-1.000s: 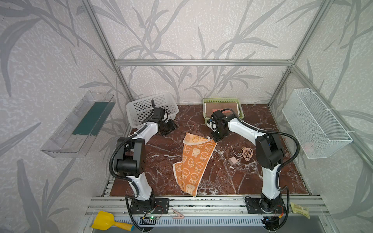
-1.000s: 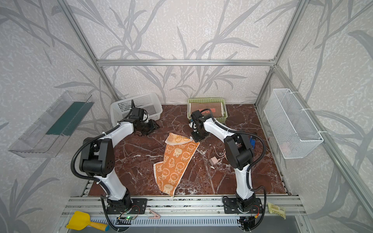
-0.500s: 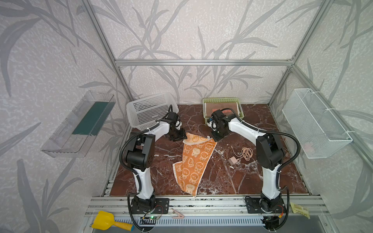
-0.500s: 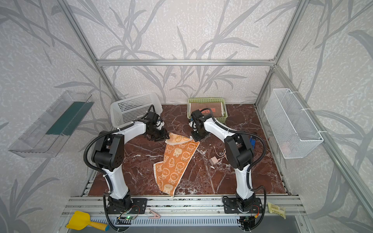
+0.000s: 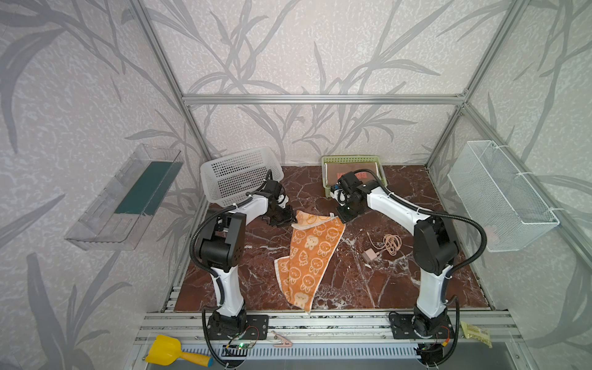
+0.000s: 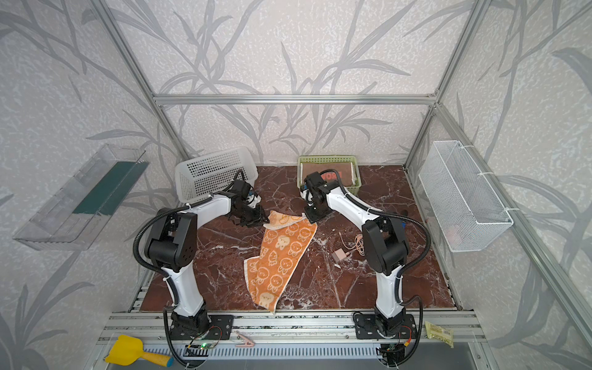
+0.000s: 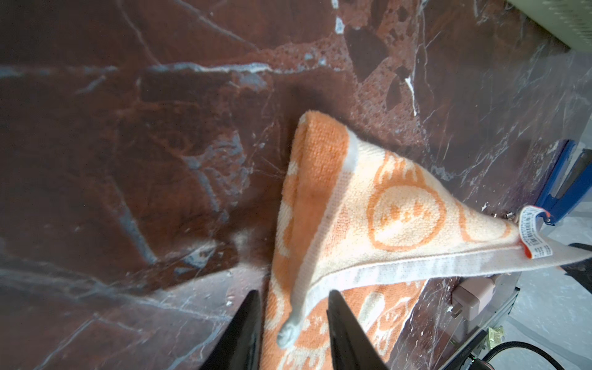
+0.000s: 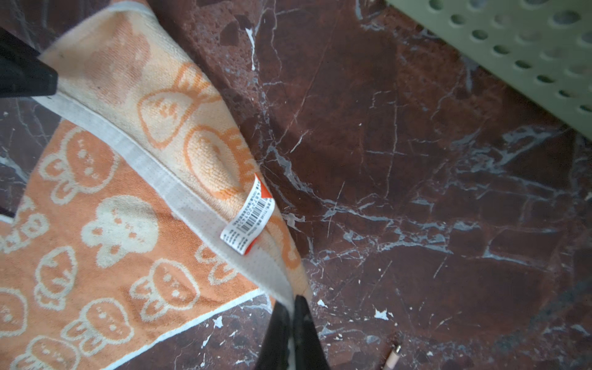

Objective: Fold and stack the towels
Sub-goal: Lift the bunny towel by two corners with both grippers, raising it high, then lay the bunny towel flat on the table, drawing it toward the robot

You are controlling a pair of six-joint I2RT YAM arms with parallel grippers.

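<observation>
The orange towel needs to be spread and folded evenly, so my left gripper will next grab it by its free hem corner (image 5: 294, 226), opposite the label corner (image 5: 334, 216).
An orange towel (image 5: 307, 256) (image 6: 278, 256) printed with pale bunnies lies long and loosely doubled from mid-table to the front edge. Its far end lies between both grippers. My right gripper (image 5: 342, 219) (image 8: 292, 307) is shut on the far right corner, next to the sewn label (image 8: 248, 221). My left gripper (image 5: 290, 221) (image 7: 293, 320) stands open around the far left corner; the hem's tip hangs between its fingers (image 7: 339, 320) with a gap on each side. A second towel (image 5: 349, 167), brownish with red lettering, lies flat in the green basket (image 5: 349, 157).
A white perforated basket (image 5: 240, 179) lies tipped at the back left, just behind my left arm. A pink charger with coiled cable (image 5: 384, 246) sits right of the orange towel. A wire basket (image 5: 499, 198) hangs on the right wall, a clear shelf (image 5: 125, 195) on the left.
My left arm has swung from the white basket over to the orange towel's far left corner, its jaws narrowing. The right gripper has held its corner and begun to lift it slightly.
</observation>
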